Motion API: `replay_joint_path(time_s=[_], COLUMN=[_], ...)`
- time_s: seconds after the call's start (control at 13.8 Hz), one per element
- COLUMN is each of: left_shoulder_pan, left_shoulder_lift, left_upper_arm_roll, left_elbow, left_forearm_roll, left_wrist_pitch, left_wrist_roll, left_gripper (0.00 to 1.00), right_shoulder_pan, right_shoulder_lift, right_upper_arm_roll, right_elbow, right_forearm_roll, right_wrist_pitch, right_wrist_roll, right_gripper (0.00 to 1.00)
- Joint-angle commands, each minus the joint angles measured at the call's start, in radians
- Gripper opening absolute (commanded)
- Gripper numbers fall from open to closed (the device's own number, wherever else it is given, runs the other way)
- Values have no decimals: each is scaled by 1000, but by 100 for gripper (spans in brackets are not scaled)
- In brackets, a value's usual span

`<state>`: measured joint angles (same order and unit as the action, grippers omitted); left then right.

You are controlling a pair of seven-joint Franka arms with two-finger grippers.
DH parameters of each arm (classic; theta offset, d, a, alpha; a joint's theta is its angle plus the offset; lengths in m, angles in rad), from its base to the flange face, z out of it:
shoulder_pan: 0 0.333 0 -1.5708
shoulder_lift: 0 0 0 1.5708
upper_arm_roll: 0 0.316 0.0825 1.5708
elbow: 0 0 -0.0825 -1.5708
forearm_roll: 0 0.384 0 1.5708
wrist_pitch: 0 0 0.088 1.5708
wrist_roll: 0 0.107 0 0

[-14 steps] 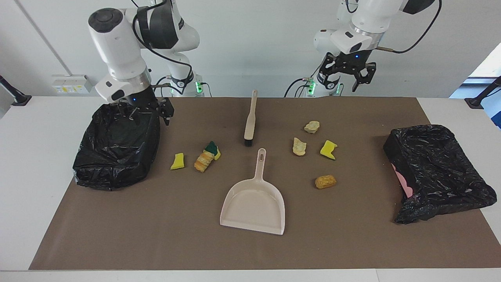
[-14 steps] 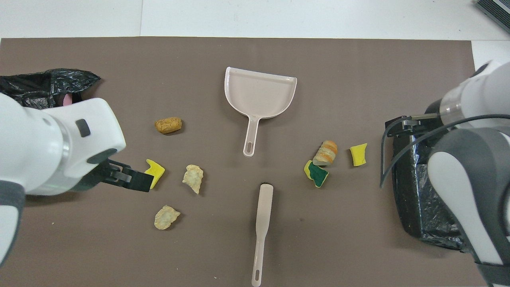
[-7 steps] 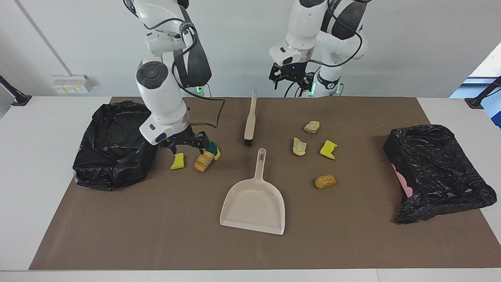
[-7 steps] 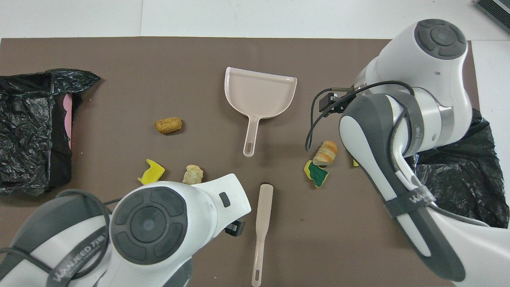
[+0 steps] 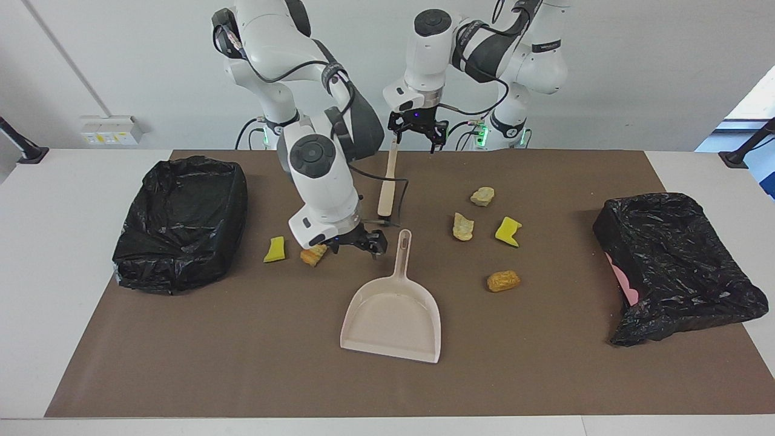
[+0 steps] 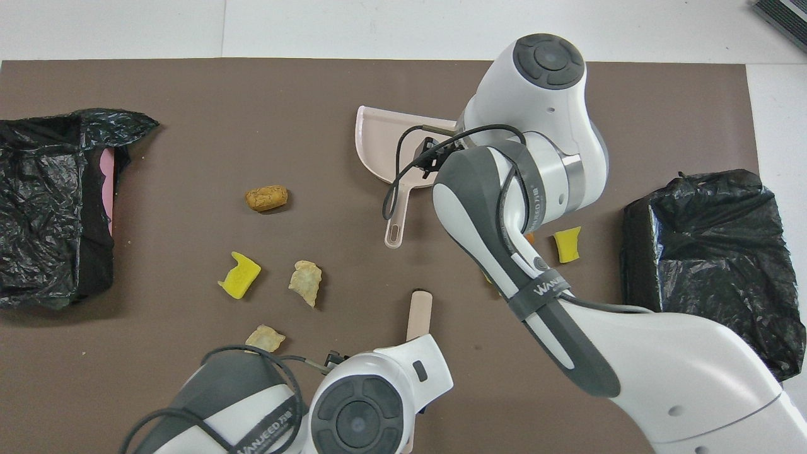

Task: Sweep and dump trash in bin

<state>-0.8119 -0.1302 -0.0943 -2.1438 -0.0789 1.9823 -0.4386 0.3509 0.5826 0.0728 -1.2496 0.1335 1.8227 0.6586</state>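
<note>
The dustpan's broad tray (image 6: 387,142) is too wide for the fingers. The dustpan has a slim handle (image 6: 397,219), so my right gripper should take hold of it there next.
Trash lies scattered on the brown mat (image 5: 242,363): a yellow sponge bit (image 5: 276,249), an orange-brown piece (image 5: 312,255) half covered by my right gripper, two tan lumps (image 5: 482,195) (image 5: 463,226), another yellow bit (image 5: 507,232) and an orange-brown lump (image 5: 504,281). One black-bagged bin (image 5: 181,224) stands at the right arm's end, a second bin (image 5: 672,266) at the left arm's end. My right gripper (image 5: 356,248) hangs open low over the mat beside the beige dustpan's handle (image 5: 402,248). Open too, my left gripper (image 5: 416,140) hovers over the brush's (image 5: 387,181) handle end.
From overhead the arms hide both grippers and part of the dustpan (image 6: 384,145). The brush (image 6: 419,312) shows mainly at its bristle end there. Bare mat stretches from the dustpan to the edge farthest from the robots.
Both arms swung toward the table's middle. The right gripper moved from over the bin at its end to beside the dustpan handle. The left gripper came over the brush's handle end.
</note>
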Motion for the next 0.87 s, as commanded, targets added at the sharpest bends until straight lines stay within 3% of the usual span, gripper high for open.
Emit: replay_joint_path(time_s=[0.0, 0.51, 0.65, 0.79], left_shoulder_pan=[-26, -89, -124, -127], left_shoulder_lift=[63, 89, 127, 130], left_upper_arm_roll=[-50, -82, -82, -81], left_elbow=[-57, -142, -145, -143], left_forearm_roll=[-13, -25, -27, -27], left_wrist_pitch=[148, 254, 259, 262], left_wrist_roll=[-75, -120, -179, -200], left_gripper=[100, 100, 100, 100], right_shoulder_pan=[-1, 86, 91, 89], right_shoulder_lift=[81, 132, 137, 137], right_upper_arm_roll=[53, 55, 55, 55], right_elbow=[72, 56, 44, 41], right_forearm_roll=[9, -75, -126, -121], right_wrist_pitch=[20, 61, 56, 58], right_wrist_roll=[56, 50, 20, 9], right_gripper=[100, 100, 100, 91])
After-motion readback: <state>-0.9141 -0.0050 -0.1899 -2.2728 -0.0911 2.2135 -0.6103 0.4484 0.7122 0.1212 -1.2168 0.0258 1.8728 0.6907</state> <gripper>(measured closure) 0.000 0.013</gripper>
